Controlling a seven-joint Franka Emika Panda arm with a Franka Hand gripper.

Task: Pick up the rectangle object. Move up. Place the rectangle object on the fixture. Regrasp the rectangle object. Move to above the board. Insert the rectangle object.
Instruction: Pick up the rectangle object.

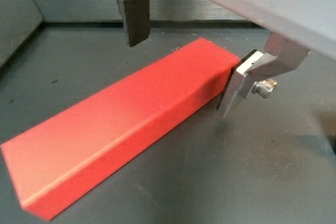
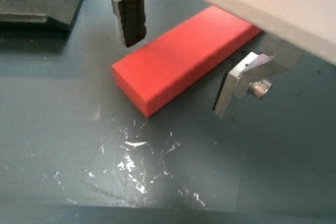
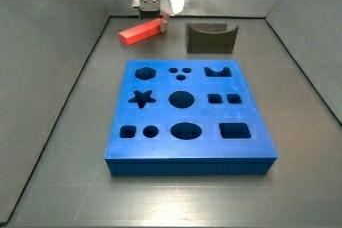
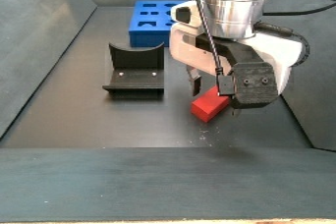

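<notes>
My gripper should grab the red rectangle object by one short end (image 3: 156, 24) next, so that it can set the object on the fixture (image 3: 210, 38).
The rectangle object (image 1: 125, 135) is a plain red block lying flat on the dark floor. In both wrist views my gripper (image 1: 188, 56) stands open over one end of it, one finger (image 1: 132, 17) clear of the block on one side and the other finger (image 1: 243, 85) close against its opposite side. The same straddle shows around the block (image 2: 184, 61) under the gripper (image 2: 184, 56). In a side view the block (image 3: 139, 32) lies left of the fixture (image 3: 210, 38), beyond the blue board (image 3: 187, 117). From the opposite side the gripper (image 4: 217, 95) hangs low over the block (image 4: 207, 103).
The fixture (image 4: 134, 71) stands left of the block, with the board (image 4: 155, 22) behind it. Grey walls enclose the floor on all sides. Part of the fixture's dark base (image 2: 33, 7) shows in a wrist view. Pale scratches (image 2: 144, 154) mark the floor near the block.
</notes>
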